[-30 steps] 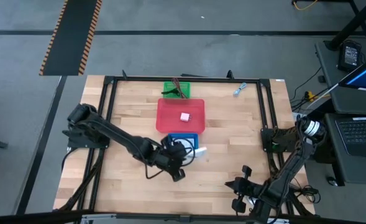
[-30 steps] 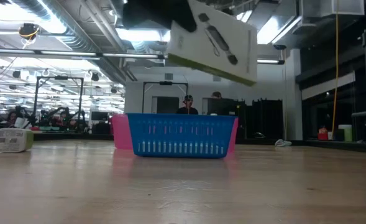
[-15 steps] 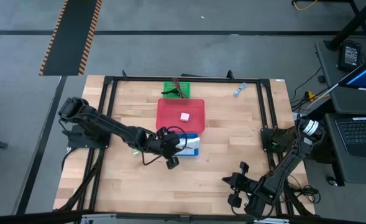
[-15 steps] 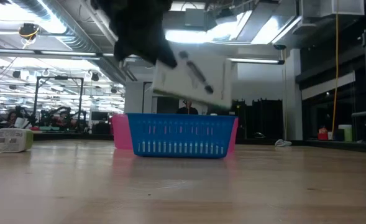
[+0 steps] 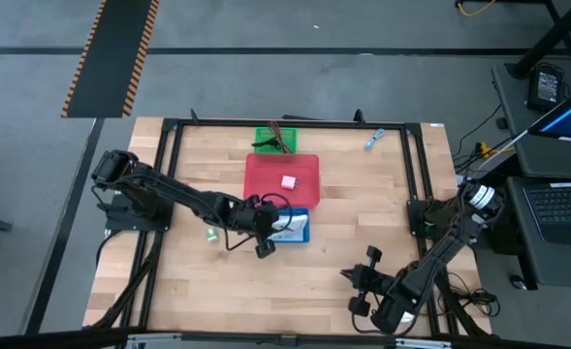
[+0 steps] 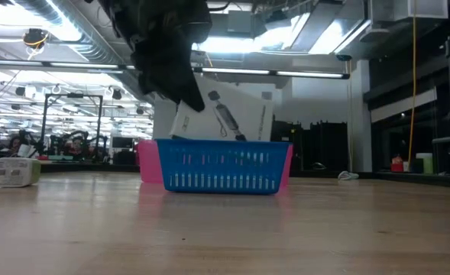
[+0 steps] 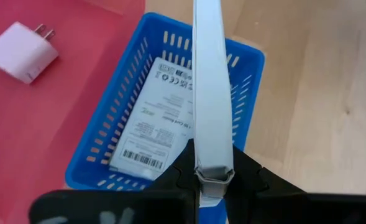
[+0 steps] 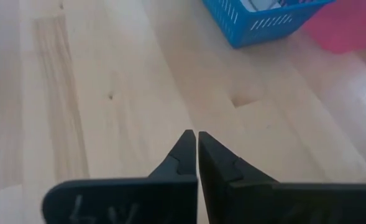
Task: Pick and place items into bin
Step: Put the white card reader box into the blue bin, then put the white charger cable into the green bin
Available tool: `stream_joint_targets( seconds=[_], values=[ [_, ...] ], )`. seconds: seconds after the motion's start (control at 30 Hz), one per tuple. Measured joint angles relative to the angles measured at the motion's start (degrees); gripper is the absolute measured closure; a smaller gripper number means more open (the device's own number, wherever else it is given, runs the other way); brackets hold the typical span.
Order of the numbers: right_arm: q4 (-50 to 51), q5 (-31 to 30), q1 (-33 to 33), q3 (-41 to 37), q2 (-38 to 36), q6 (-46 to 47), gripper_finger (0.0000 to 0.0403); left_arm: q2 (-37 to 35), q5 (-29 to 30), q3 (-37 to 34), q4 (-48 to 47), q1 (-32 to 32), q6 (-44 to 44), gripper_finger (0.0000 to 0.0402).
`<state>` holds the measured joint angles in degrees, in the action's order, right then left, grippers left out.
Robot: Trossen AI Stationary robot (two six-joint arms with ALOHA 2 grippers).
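Note:
My left gripper should open now, because the lower part of the white box is inside the blue basket's rim and the box would rest in the basket.
My left gripper (image 5: 268, 229) (image 7: 214, 179) is shut on a flat white printed box (image 7: 212, 81) over the blue basket (image 5: 304, 231) (image 6: 225, 165). A second white printed box (image 7: 153, 138) lies flat on the basket's floor. A pale cube-shaped plug (image 5: 288, 181) (image 7: 21, 51) lies in the red tray (image 5: 266, 174). The dark red cord loop (image 5: 280, 141) sits in the green bin (image 5: 262, 136). A tiny green piece (image 5: 210, 234) and a small blue-grey piece (image 5: 374, 139) lie on the table. My right gripper (image 5: 355, 287) (image 8: 197, 142) is shut over bare wood near the table's near right corner. My left gripper pinches the white box by one end (image 7: 214, 169) between its two fingers, which lie on its two flat faces. The held box stands on edge and tilted in the low view (image 6: 223, 116), with its lower part behind the blue basket's wall (image 6: 225, 145).
A small white and green box (image 6: 14, 172) rests on the table toward the left of the low view. The black frame rail (image 5: 169, 174) runs around the table top. Open wood (image 8: 108, 93) stretches between my right gripper and the basket.
My left gripper moved toward the table's far edge and down over the blue basket, carrying the white box. The held box came down from well above the basket, tipped more upright, and its lower part now sits behind the basket's wall. My right arm shifted slightly toward the table's left.

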<state>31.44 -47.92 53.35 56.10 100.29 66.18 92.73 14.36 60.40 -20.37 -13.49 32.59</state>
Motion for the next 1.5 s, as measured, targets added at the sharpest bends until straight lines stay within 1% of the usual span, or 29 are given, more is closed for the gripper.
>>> stream_joint_targets(
  seconds=[0.1, 0.3, 0.6, 0.97, 1.07, 1.17, 1.33, 1.5],
  values=[
    [0.0, 1.3, -1.0, 0.0, 0.0, -1.7, 0.0403, 0.0, -1.9, 0.0, 0.9, 0.7, -1.5, 0.0368],
    [-0.1, 1.5, -1.6, 0.0, 0.0, -2.2, 0.0403, 0.0, -3.9, 0.0, 0.9, 2.3, -2.4, 0.0366],
    [-0.1, 1.6, -1.6, 0.0, 0.0, -2.3, 0.0403, 0.0, -5.1, 0.0, 0.8, 3.1, -2.5, 0.0336],
    [-0.1, 1.6, -1.6, 0.0, 0.0, -2.3, 0.0403, 0.1, -5.1, 0.0, 0.4, 3.1, -1.1, 0.0285],
    [-0.1, 1.6, -1.6, 0.0, 0.0, -2.3, 0.0403, 0.1, -4.6, 0.0, 0.3, 3.1, -1.9, 0.0275],
    [-0.1, 1.6, -1.6, 0.0, 0.0, -2.3, 0.0403, 0.1, -4.1, 0.0, 0.3, 3.1, -3.2, 0.0272],
    [-0.1, 1.6, -1.6, 0.0, 0.0, -2.3, 0.0403, 0.0, -0.9, 0.0, 0.3, 3.1, -5.7, 0.0272],
    [0.0, 1.6, -1.6, 0.0, 0.0, -2.3, 0.0403, -0.5, -0.5, 0.3, 0.4, 3.1, -8.4, 0.0274]
  ],
)
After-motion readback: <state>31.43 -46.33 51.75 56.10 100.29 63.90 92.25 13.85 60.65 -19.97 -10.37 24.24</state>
